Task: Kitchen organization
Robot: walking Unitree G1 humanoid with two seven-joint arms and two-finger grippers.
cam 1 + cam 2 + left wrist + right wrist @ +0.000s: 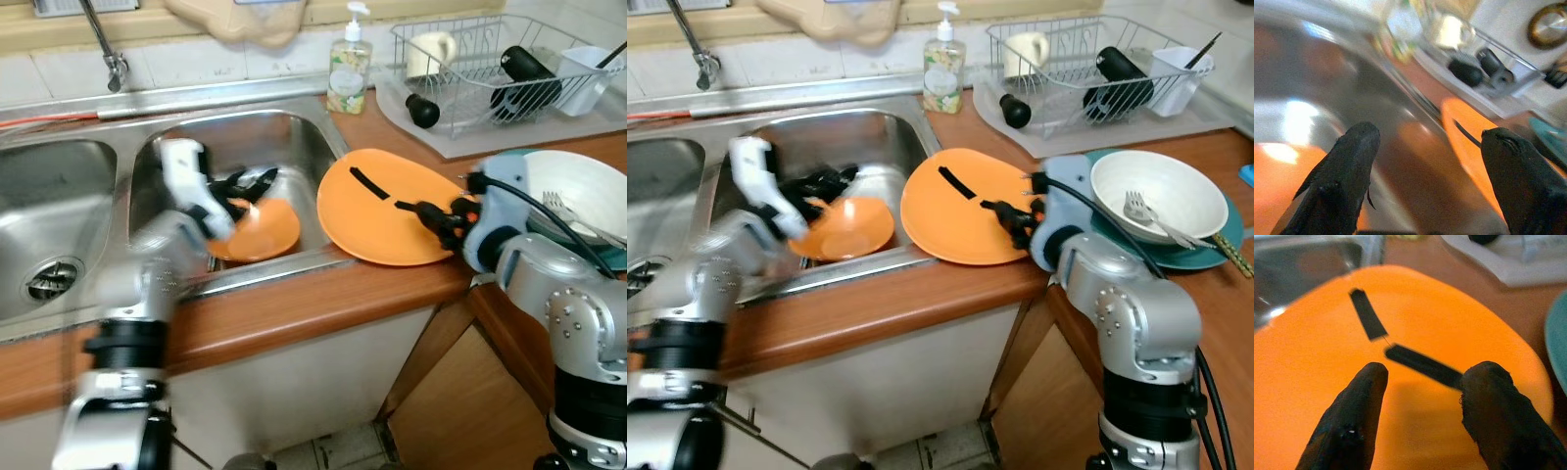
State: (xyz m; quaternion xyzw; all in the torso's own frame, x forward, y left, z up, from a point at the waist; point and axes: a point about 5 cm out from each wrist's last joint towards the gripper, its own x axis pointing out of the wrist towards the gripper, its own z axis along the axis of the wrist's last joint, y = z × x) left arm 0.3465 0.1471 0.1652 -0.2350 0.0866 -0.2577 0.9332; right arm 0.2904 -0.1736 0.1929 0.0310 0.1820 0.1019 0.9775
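Next, my left gripper takes hold of the large orange plate by its overhanging rim [322,204], since that rim juts past the sink's edge [330,135], leaving finger room underneath.
A large orange plate [387,211] lies on the wooden counter with its left rim over the sink's edge; two black strips [1369,313] lie on its face. My right gripper [436,217] hovers over the plate's right side, open, its two fingers [1347,426] straddling the end of one strip [1425,366] without gripping it. A smaller orange plate [265,230] rests in the right sink basin [294,137]. Just above it, my left gripper [245,191] is inside the basin, fingers [1347,166] spread open and holding nothing.
A soap dispenser [349,69] stands behind the sink. A dish rack [490,64] at the back right holds a mug and a black bottle. A white bowl with a fork [578,196] sits on a teal plate to the right. The faucet [103,44] and the left basin [49,279] lie to the left.
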